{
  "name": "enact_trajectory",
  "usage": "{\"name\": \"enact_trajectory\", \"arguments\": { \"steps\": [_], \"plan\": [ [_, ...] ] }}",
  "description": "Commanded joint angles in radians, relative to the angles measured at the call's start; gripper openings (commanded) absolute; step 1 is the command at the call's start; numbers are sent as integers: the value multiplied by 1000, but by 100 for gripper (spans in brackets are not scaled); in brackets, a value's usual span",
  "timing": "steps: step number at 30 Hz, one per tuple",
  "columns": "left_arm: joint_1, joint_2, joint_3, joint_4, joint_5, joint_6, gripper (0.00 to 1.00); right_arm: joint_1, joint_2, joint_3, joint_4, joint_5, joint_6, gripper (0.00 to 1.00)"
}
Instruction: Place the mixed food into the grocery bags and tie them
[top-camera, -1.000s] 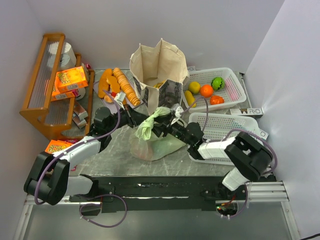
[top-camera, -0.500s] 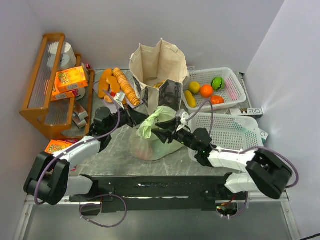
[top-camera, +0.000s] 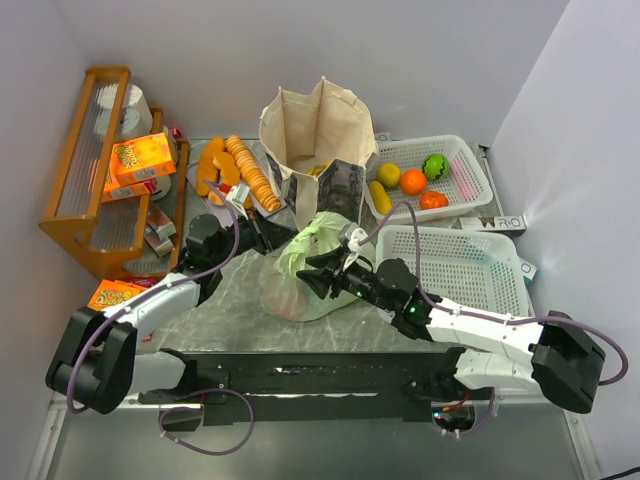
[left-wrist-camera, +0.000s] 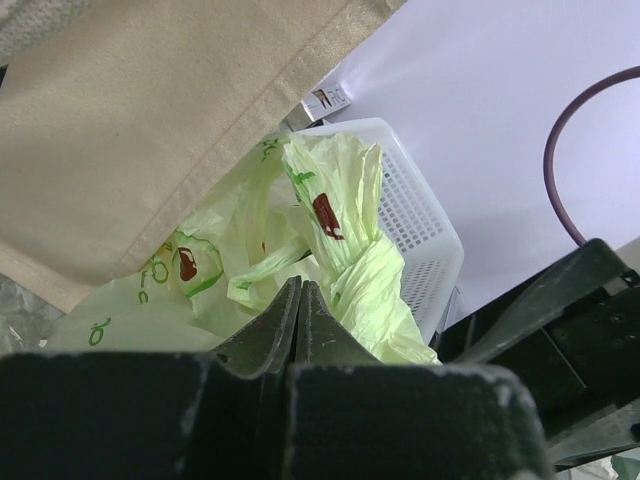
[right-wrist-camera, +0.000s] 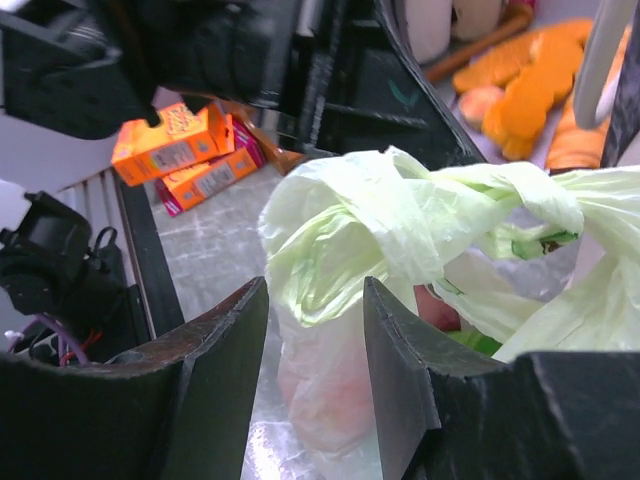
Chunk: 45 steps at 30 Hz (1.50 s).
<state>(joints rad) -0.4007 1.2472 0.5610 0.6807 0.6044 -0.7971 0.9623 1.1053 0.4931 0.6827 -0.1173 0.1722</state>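
Note:
My right gripper's fingers stop short of the folds of the loop (top-camera: 299, 259) (right-wrist-camera: 322, 264) and would miss the folds if they closed now, so the gripper should move about 2 cm down and about 2 cm outward, toward the folds, before it closes on them.
The pale-green plastic bag (top-camera: 300, 285) stands mid-table, with pink and green food showing faintly through it. Its handles are twisted into a bunch (top-camera: 318, 236) on top. My left gripper (top-camera: 268, 240) is shut at the left end of that bunch; in the left wrist view its jaws (left-wrist-camera: 298, 288) meet with green plastic (left-wrist-camera: 340, 230) at their tips. My right gripper (top-camera: 320, 276) is open, and in the right wrist view (right-wrist-camera: 315, 305) its fingers stop just short of the folds of the bunch (right-wrist-camera: 380, 215). The beige canvas tote (top-camera: 318, 135) stands open behind. Loose fruit (top-camera: 413, 181) lies in the far right basket.
A white mesh basket (top-camera: 478, 175) holds the fruit, and a second basket (top-camera: 465, 262) sits close to my right arm. Bread loaves (top-camera: 240, 170) lie left of the tote. A wooden rack (top-camera: 85, 180) with orange boxes (top-camera: 140, 158) stands far left; another box (top-camera: 113, 293) lies near my left arm.
My right arm has swung its elbow out to the right and stretched low along the near edge. Its gripper has dropped slightly nearer, at the near side of the bunch. The left arm has stayed put.

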Motion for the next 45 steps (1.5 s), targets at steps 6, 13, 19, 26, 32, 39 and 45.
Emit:
{"name": "enact_trajectory", "arguments": {
  "steps": [6,13,19,26,32,39,45],
  "plan": [
    [-4,-37,23,28,0,24,1,18,48,113,-149,88,98,52],
    [-3,-45,20,28,5,29,1,18,77,111,-111,77,127,52],
    [-4,-49,11,36,6,29,1,18,122,134,-60,61,131,52],
    [-6,-49,7,45,11,27,1,16,148,163,-63,71,119,44],
    [-6,-64,2,22,-28,50,1,18,113,145,-89,116,131,2],
    [-6,-112,11,-44,-117,116,1,18,-16,91,-215,154,161,0],
    [-7,-109,8,-55,-146,133,1,18,-131,55,-365,214,168,0]
  ]
}}
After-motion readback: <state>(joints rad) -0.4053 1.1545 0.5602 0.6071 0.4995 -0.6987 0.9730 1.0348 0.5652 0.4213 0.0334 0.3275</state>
